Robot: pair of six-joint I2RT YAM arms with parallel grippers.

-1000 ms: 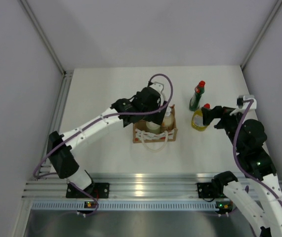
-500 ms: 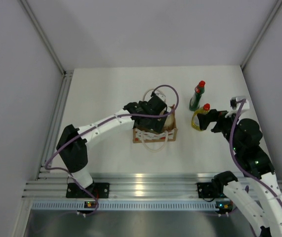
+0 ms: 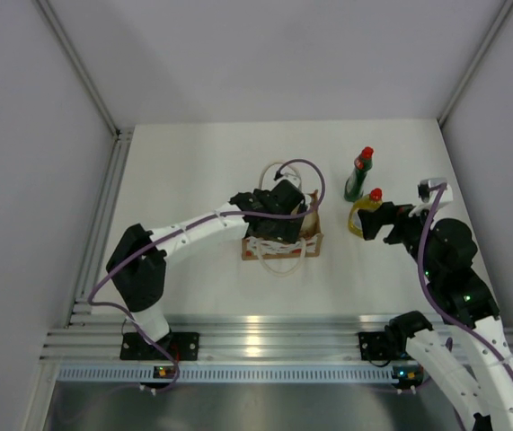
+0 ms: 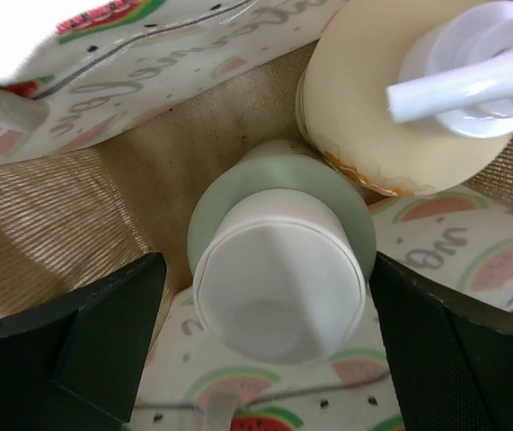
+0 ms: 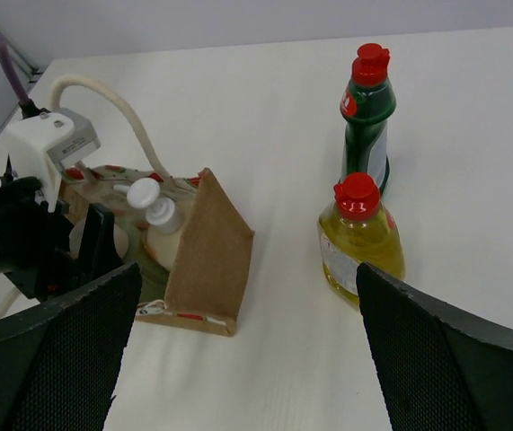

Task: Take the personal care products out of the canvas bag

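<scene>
My left gripper should go about 2 cm lower before it closes on the pale green bottle. Its fingers only just get to the top of the pale green bottle point(image 4: 281, 260) in the left wrist view.
The canvas bag point(image 3: 283, 244) stands mid-table, tan with a watermelon print. My left gripper point(image 3: 278, 212) reaches down into it, open, with its fingers either side of the pale green bottle's white cap point(image 4: 278, 278) and a small gap on each side. The cream pump bottle point(image 4: 373, 126) stands to the right of it in the bag. The dark green bottle point(image 3: 358, 175) and the yellow bottle point(image 3: 361, 220), both red-capped, stand on the table to the right of the bag. My right gripper point(image 3: 375, 222) hovers open just right of the yellow bottle point(image 5: 361, 238), holding nothing.
The bag's rope handles point(image 3: 278, 169) loop out behind and in front of it. The bag's tan end wall point(image 5: 209, 251) faces the right gripper. White walls close in the table point(image 3: 193, 162) on three sides, and an aluminium rail point(image 3: 256, 337) runs along the near edge.
The left gripper has sunk almost straight down into the bag over the pale green bottle. The right arm has shifted a little to the left and front beside the yellow bottle.
</scene>
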